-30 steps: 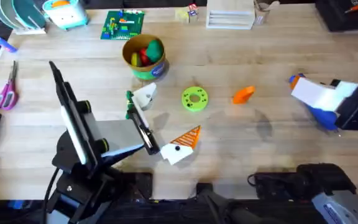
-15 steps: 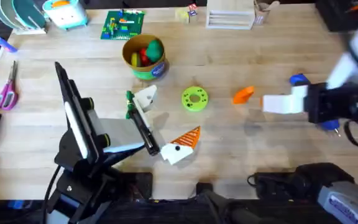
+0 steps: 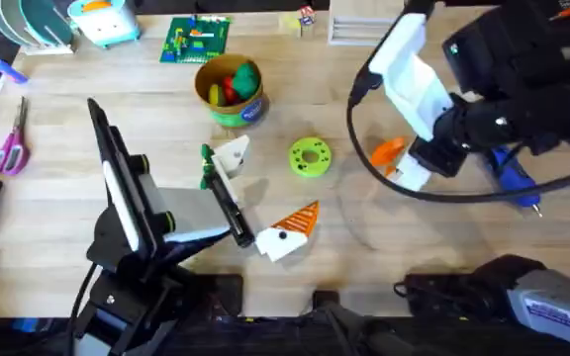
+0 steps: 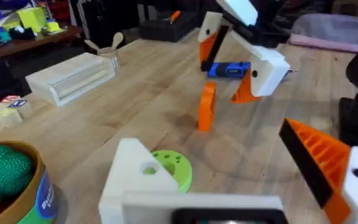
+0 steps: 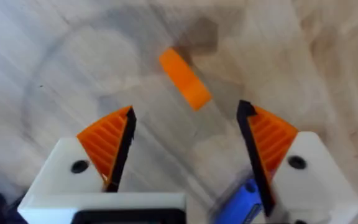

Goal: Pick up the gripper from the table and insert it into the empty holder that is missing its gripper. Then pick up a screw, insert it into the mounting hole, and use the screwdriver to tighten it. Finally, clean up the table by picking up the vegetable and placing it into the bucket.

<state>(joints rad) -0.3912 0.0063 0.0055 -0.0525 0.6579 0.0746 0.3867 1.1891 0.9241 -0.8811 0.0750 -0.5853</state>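
Note:
My right gripper grabs the orange gripper piece [image 3: 388, 150] by its long sides next, to fit it into the bare white holder [image 3: 231, 153].
The orange gripper piece [image 3: 388, 150] [image 4: 206, 107] [image 5: 185, 78] lies on the table [image 3: 384, 247] right of the middle. My right gripper [image 3: 405, 161] [image 5: 188, 140] hovers just above it, open, with the piece ahead of its orange pads [image 5: 107, 146]. My left gripper [image 3: 262, 195] rests open and empty near the centre. One of its fingers is the bare white holder [image 3: 231, 153] [image 4: 135, 180]; the other carries an orange pad [image 4: 319, 163]. The blue screwdriver [image 3: 508, 170] [image 4: 229, 70] lies to the right of the right gripper. The yellow bucket [image 3: 231, 91] holds toy produce. No screw can be made out.
A round green disc [image 3: 310, 156] sits between the holder and the orange piece. Pink scissors [image 3: 10, 143] lie at the left edge. A green board [image 3: 196, 40] and a wooden rack [image 3: 364, 30] stand along the back. Bare wood lies in front of the orange piece.
My right arm swung in from the right edge, rose and came over the orange piece. The screwdriver now shows beside it. The left arm stayed put.

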